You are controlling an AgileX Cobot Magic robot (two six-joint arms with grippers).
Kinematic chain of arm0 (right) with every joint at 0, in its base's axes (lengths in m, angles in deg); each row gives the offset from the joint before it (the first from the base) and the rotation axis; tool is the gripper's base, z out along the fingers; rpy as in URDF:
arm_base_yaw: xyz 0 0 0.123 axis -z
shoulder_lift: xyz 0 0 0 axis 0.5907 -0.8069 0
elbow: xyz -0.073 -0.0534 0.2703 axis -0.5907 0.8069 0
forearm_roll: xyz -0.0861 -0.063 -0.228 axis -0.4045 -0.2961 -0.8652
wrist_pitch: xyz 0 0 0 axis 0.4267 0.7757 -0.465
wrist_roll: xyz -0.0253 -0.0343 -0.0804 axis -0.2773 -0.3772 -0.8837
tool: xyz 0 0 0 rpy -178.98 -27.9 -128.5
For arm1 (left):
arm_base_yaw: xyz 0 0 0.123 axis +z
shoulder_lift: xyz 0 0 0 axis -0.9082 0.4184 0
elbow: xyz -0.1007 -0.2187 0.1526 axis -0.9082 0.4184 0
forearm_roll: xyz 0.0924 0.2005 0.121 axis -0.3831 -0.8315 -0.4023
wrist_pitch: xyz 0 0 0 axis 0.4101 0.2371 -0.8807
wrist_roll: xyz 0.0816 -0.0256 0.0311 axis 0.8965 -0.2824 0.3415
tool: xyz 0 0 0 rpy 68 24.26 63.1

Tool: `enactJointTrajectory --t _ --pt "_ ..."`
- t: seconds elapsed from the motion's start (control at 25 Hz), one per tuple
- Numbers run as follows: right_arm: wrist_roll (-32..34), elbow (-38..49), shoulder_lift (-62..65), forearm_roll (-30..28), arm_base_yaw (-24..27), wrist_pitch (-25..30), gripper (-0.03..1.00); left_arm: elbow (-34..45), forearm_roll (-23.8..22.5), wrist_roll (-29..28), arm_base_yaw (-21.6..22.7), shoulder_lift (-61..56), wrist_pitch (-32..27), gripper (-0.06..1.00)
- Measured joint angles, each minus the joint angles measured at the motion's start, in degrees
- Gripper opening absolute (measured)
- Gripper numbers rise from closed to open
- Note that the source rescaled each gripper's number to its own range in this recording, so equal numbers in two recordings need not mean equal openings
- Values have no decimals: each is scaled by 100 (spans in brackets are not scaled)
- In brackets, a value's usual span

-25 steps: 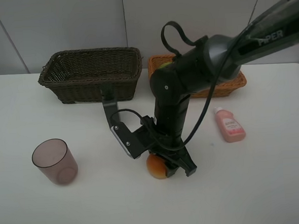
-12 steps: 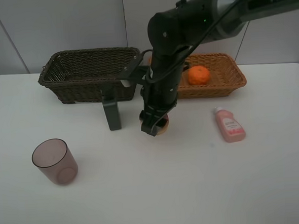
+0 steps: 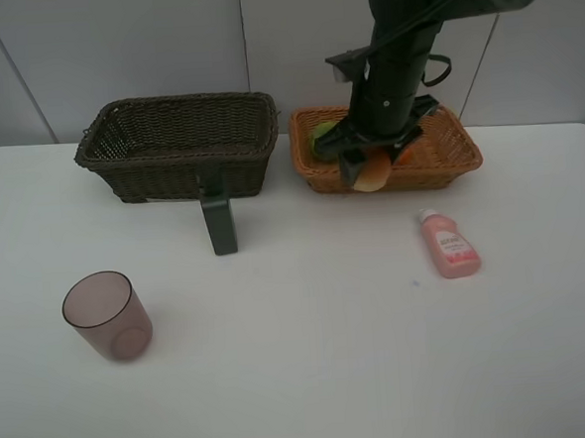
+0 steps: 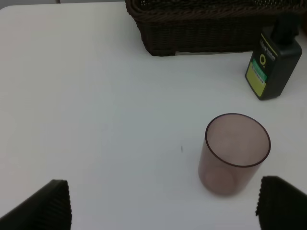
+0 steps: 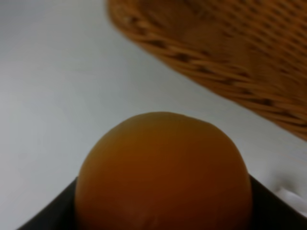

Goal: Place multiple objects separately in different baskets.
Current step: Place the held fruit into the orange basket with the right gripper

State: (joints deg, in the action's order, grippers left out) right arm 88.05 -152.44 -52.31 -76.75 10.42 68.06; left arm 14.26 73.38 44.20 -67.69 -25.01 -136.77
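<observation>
The pale orange fruit (image 5: 163, 172) hangs short at the tan basket's front rim and would miss if the right gripper opened now. The right gripper should first move the fruit over the inside of the basket.
My right gripper (image 3: 368, 167) is shut on the pale orange round fruit (image 3: 373, 173) (image 5: 163, 172) and holds it above the front rim of the light tan basket (image 3: 448, 170) (image 5: 216, 62). The green fruit (image 3: 322, 138) lies in that basket's left end; my arm partly hides the mandarin. The dark brown basket (image 3: 179, 146) (image 4: 201, 33) stands to the left. In front of it is the upright dark green bottle (image 3: 219, 223) (image 4: 273, 62). The mauve cup (image 3: 108, 316) (image 4: 235, 153) stands upright just ahead of my open left gripper (image 4: 163, 208). The pink bottle (image 3: 449, 244) lies on the table.
Everything sits on a white table (image 3: 311, 357) with a pale wall behind the baskets. My right arm reaches in from the upper right over the tan basket. The left arm is out of the exterior view.
My right gripper has lifted the pale orange fruit off the table's front middle and carried it back and to the right, up to the tan basket's front rim.
</observation>
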Motion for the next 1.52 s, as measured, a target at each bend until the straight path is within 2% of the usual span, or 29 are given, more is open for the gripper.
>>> enactJointTrajectory --t 0.2,0.48,0.92,1.2,1.24,1.28,1.4,1.44,1.52 --pt "159 -7 0 -75 876 -95 19 0 0 0 0 0 0 100" --pt "172 -7 0 -75 1459 -635 19 0 0 0 0 0 0 100" --pt "172 -7 -326 -75 1719 -1652 19 0 0 0 0 0 0 100" --pt "172 -7 -482 -182 1719 -1832 19 0 0 0 0 0 0 100" --pt "172 -7 -482 -206 1719 -1839 22 0 0 0 0 0 0 100" --pt "172 -7 -482 -211 1719 -1833 30 0 0 0 0 0 0 100" --pt "172 -7 -482 -218 1719 -1816 76 0 0 0 0 0 0 100" --pt "172 -7 -482 -218 1719 -1816 85 0 0 0 0 0 0 100" --pt "172 -7 -462 -224 1688 -1755 95 0 0 0 0 0 0 100"
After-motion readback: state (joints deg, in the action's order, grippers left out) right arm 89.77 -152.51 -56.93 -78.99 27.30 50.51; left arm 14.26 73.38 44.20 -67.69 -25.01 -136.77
